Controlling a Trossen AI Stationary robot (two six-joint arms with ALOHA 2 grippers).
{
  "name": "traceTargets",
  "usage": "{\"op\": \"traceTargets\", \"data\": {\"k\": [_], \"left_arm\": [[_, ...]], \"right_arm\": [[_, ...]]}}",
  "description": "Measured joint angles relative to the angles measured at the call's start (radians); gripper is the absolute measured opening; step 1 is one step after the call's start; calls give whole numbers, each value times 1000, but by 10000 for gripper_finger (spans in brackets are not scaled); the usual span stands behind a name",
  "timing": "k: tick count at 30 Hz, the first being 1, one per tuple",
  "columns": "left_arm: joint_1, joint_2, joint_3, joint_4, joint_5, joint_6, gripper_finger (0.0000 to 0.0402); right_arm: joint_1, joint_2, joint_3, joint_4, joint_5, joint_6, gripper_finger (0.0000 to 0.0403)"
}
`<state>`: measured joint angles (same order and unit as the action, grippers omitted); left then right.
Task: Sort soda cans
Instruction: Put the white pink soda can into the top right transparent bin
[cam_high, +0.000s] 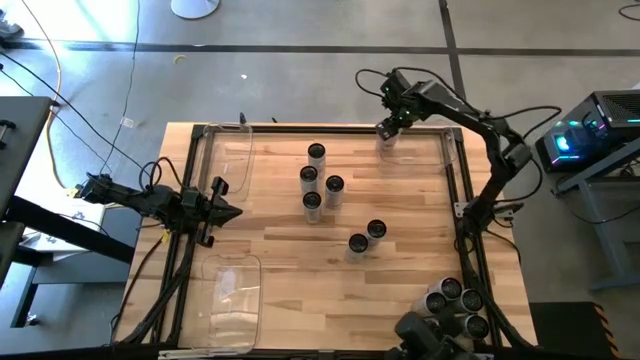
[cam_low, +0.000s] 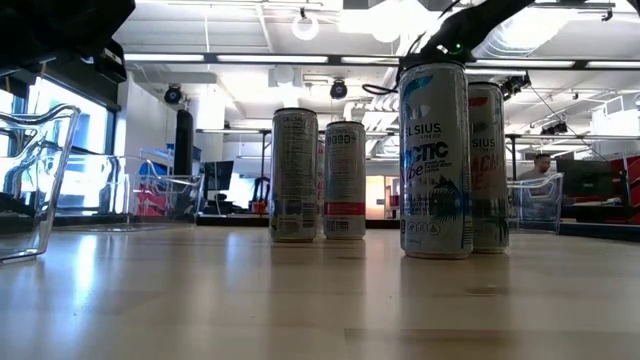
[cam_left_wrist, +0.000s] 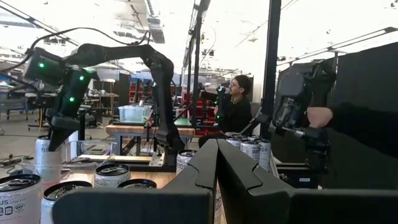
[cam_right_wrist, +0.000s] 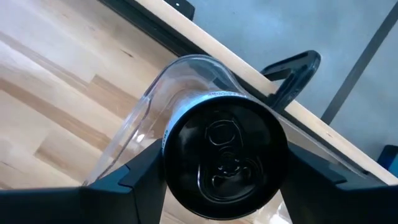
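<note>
The soda can's lower edge is inside the clear plastic bin, so it would stand; my right gripper should open now.
My right gripper (cam_high: 388, 130) is at the table's far right, over a clear plastic bin (cam_right_wrist: 186, 68), with its fingers on either side of a soda can with a black top (cam_right_wrist: 224, 155). The left wrist view shows this can (cam_left_wrist: 45, 158) as white-bodied, below the right gripper (cam_left_wrist: 62, 127). Several more soda cans (cam_high: 317, 180) stand upright in the middle of the table. Two others (cam_high: 367, 237) stand closer to the near edge. My left gripper (cam_high: 228, 212) waits shut at the table's left edge, holding nothing. My right gripper pinches the can between its two fingers (cam_right_wrist: 134, 177), on opposite sides of the can's wall (cam_right_wrist: 169, 146) just under the top rim. The fingers come steeply from above. The can hangs upright at the bin's end. I cannot tell whether its base touches the bin's floor.
Two more clear bins lie along the left side, one far (cam_high: 225, 150) and one near (cam_high: 232, 290). A cluster of cans (cam_high: 452, 300) stands at the near right corner. A black frame (cam_high: 190, 180) borders the table. Bare wood lies between the middle cans and the bins.
</note>
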<state>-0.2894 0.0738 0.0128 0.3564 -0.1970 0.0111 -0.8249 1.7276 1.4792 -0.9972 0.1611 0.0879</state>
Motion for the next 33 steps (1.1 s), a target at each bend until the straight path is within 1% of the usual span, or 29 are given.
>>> {"op": "traceTargets", "data": {"k": [6,8,10,12,14,19,23,25,28,31,33], "left_arm": [[0,0,0,0,0,0,0],[0,0,0,0,0,0,0],[0,0,0,0,0,0,0],[0,0,0,0,0,0,0],[0,0,0,0,0,0,0],[0,0,0,-1,0,-8,0],[0,0,0,-2,0,-8,0],[0,0,0,-3,0,-8,0],[0,0,0,-5,3,-8,0],[0,0,0,-18,3,-9,0],[0,0,0,-23,3,-11,0]], "right_arm": [[0,10,1,17,-7,-1,236],[0,10,1,17,-9,1,254],[0,12,1,22,-10,1,284],[0,16,5,-12,-19,1,309],[3,12,20,-33,-20,5,322],[27,-60,45,-48,-14,8,328],[63,-166,44,-68,-4,31,330],[103,-227,33,-86,23,46,330],[212,-331,-11,-91,49,71,331],[373,-451,-101,-63,50,103,331],[506,-531,-199,-6,51,142,332]]}}
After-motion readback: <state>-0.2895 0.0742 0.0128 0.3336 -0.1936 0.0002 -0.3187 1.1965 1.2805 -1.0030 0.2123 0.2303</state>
